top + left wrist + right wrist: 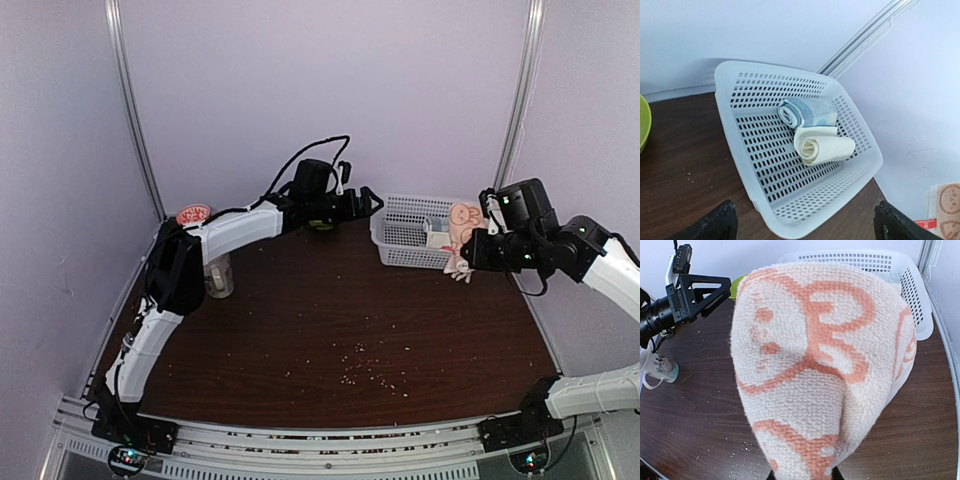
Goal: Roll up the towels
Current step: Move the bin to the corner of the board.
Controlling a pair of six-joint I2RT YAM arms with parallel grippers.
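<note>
My left gripper grabs the white basket by its rim on the green bowl's side next, which leaves the basket's inside open for the towel.
A cream towel with an orange pattern hangs from my right gripper, which is shut on it and holds it in the air just right of the white basket. The towel fills the right wrist view and hides the fingers. It also shows in the top view. My left gripper is open and empty, hovering just before the basket's near corner. In the basket lie a rolled blue towel and a rolled cream towel, side by side.
A green bowl sits left of the basket. A mug and a pink-lidded item stand at the table's left. Crumbs are scattered on the dark wood near the front. Walls close in behind and at both sides.
</note>
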